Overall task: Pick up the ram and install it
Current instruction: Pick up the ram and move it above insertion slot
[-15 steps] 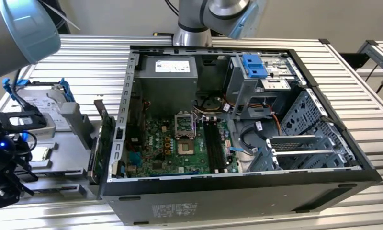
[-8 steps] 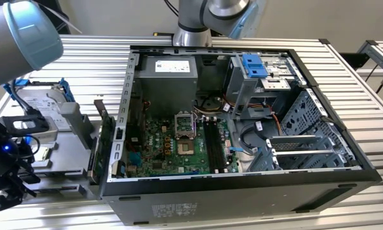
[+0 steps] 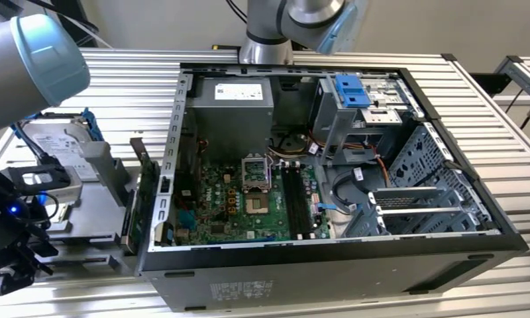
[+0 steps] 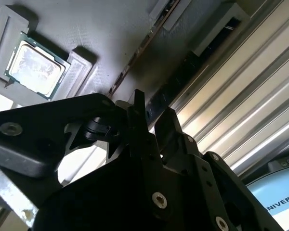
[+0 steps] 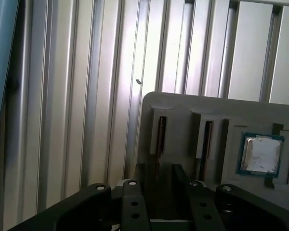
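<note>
The tray's upright holder point(image 5: 160, 131) holds the end of the ram. My gripper should next grab the ram by its bare middle part, where the fingers fit.
The ram point(image 5: 160, 137) is a thin dark strip standing edge-on in a slot of a grey holder tray point(image 5: 183, 103). A second strip of the same kind point(image 5: 207, 139) stands in the neighbouring slot. My gripper point(image 5: 158, 168) hangs over the first strip, open, with one finger on each side of it and a gap left. In the second wrist view the ram point(image 4: 135, 57) runs toward the gripper point(image 4: 151, 118). In the exterior view the gripper point(image 3: 8, 268) is at the lower left, outside the open computer case point(image 3: 336, 265), whose black memory slots point(image 3: 291, 195) lie on the green motherboard.
A small square silver chip point(image 5: 260, 154) point(image 4: 36, 65) sits in a recess of the same tray. A hard drive point(image 3: 57, 142) stands in a holder left of the case. A ribbed metal table point(image 5: 86, 96) lies underneath. Cables and drive cages fill the case's right side.
</note>
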Robot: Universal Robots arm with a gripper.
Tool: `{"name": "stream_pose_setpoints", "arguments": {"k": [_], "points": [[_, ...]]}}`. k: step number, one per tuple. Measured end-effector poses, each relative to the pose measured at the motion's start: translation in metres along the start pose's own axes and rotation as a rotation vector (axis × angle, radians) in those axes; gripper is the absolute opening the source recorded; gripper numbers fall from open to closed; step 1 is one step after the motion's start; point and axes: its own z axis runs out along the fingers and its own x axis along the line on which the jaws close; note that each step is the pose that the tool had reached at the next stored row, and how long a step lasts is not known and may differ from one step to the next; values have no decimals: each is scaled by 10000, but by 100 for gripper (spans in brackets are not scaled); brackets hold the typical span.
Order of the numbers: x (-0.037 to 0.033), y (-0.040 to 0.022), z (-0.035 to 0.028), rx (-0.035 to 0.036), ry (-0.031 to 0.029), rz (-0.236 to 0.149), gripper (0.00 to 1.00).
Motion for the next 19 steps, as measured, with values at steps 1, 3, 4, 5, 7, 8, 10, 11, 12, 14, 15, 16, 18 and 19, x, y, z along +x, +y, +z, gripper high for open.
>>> {"name": "stream_pose_setpoints", "arguments": {"k": [1,3,4,5,7,8,10,11,12,14,15,16,18,19], "points": [[0,0,0,-1,1,0,100],[0,0,0,-2,1,0,100],[0,0,1,-1,1,0,100],[0,0,2,0,0,0,100],[0,0,2,0,0,0,100],[0,0,2,0,0,0,100],[0,0,2,0,0,0,0],[0,0,3,0,0,0,0],[0,0,2,-1,3,-1,0],[0,0,4,1,-1,0,0],[0,0,3,0,0,0,0],[0,0,3,0,0,0,0],[0,0,4,0,0,0,0],[0,0,4,0,0,0,0]]}}
